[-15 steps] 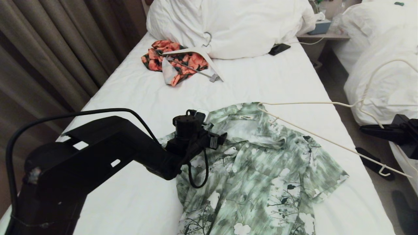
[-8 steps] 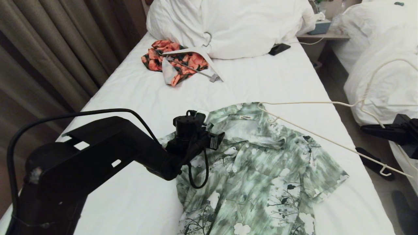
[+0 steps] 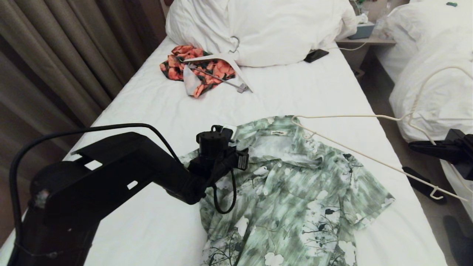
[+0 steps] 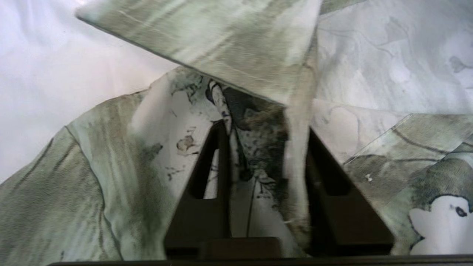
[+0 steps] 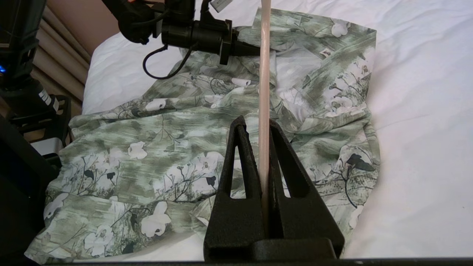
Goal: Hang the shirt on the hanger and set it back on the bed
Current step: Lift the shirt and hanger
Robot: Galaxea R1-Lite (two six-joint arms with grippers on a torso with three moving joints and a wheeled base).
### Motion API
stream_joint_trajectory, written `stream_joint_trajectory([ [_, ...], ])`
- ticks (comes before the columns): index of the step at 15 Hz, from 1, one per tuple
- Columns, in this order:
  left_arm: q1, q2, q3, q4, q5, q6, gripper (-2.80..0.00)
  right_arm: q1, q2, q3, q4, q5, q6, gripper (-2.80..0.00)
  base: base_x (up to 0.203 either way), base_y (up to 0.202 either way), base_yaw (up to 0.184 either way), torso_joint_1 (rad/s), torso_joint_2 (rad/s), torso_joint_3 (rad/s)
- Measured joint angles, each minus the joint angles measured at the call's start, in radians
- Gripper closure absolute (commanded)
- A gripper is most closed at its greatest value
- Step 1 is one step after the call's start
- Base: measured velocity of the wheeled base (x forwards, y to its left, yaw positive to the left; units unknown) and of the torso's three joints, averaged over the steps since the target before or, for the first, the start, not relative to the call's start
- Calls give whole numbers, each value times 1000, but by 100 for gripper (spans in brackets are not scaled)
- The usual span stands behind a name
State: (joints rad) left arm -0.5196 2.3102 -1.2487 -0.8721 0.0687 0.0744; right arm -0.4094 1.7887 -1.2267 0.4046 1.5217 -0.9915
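Next, my left gripper takes hold of the shirt's front opening edge (image 4: 299, 122) to get the shirt onto the hanger.
The green and white floral shirt (image 3: 295, 192) lies face up and spread on the white bed (image 3: 166, 111). My left gripper (image 3: 244, 157) is at the shirt's left collar and shoulder. In the left wrist view it (image 4: 264, 129) stands open with a raised fold of shirt (image 4: 388, 74) between the fingers. My right gripper (image 3: 411, 146) hovers beyond the bed's right edge, shut on the cream wire hanger (image 3: 340, 116). The hanger's far tip reaches over the collar, its hook arching up to the right. In the right wrist view the hanger wire (image 5: 264, 74) runs out from the shut gripper (image 5: 260, 123) over the shirt (image 5: 166, 129).
Bulky pillows (image 3: 266, 29) fill the head of the bed. An orange-and-black garment (image 3: 199, 70) with a thicker white clip hanger (image 3: 221, 57) lies before them, beside a dark phone (image 3: 316, 55). A second bed with duvets (image 3: 436, 74) stands right, curtains (image 3: 55, 55) left.
The left gripper's visible finger has drawn in slightly at the collar. The hanger and the right gripper have hardly moved.
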Motion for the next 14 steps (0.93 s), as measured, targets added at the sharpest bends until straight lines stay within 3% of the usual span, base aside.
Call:
stream_joint_trajectory([
  [7, 0, -2, -8, 4, -1, -22, 0, 2, 0, 2, 1, 0, 1, 0, 0, 0, 0, 0, 0, 0],
  [14, -6, -56, -10, 109, -13, -182, 0, 15, 9, -14, 1, 0, 25, 0, 0, 0, 0, 0, 0, 0],
])
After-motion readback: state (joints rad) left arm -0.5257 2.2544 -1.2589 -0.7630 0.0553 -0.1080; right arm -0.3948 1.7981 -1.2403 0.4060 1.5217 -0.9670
